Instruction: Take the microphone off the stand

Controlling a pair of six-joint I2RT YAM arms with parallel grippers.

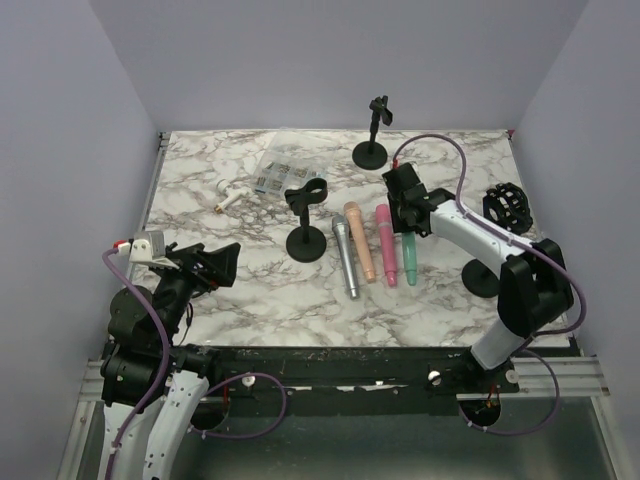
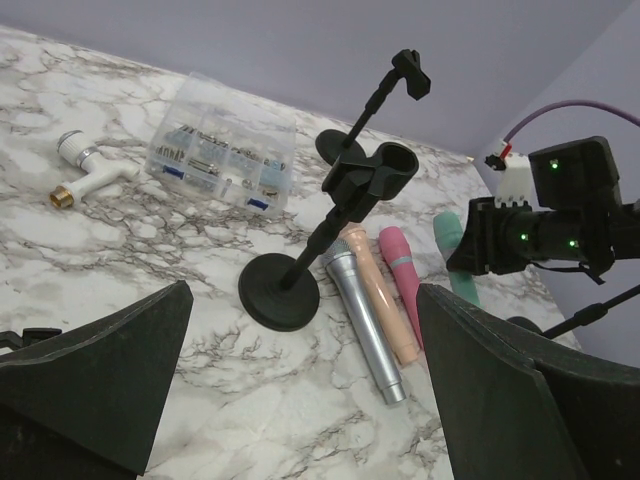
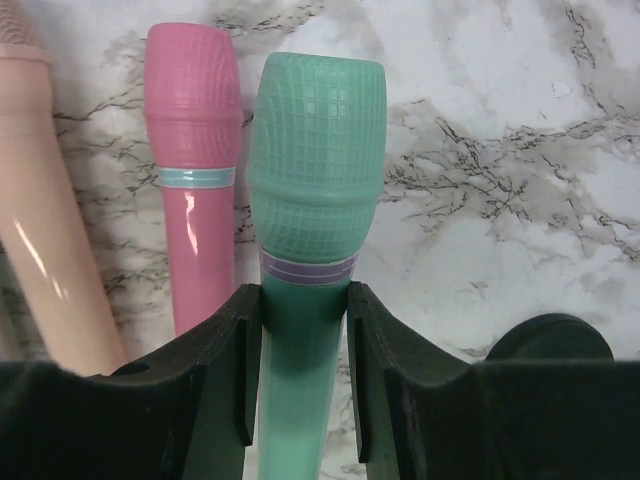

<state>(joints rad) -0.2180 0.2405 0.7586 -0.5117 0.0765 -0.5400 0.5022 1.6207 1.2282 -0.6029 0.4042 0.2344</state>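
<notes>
The green microphone (image 3: 315, 170) would drop beside the pink one, above marble, if my right gripper opened now. I should lower the green microphone about 6 cm first, then let go of it.
A green microphone (image 3: 315, 170) is held above the marble table at the right end of a row of pink (image 3: 195, 120), peach (image 3: 30, 200) and silver (image 1: 345, 258) microphones. My right gripper (image 3: 305, 300) is shut on the green microphone's neck just below its head; the top view shows it low over the table (image 1: 410, 215), with the green handle (image 1: 410, 262) sticking out toward me. The nearest stand (image 1: 305, 215) has an empty clip. My left gripper (image 1: 215, 265) is open and empty at the near left, its jaws wide apart (image 2: 305, 330).
A second empty stand (image 1: 372, 130) stands at the back. A third stand's base (image 1: 482, 278) and a black cage (image 1: 508, 205) sit by the right arm. A clear parts box (image 1: 278, 172) and a white fitting (image 1: 230, 198) lie at the back left.
</notes>
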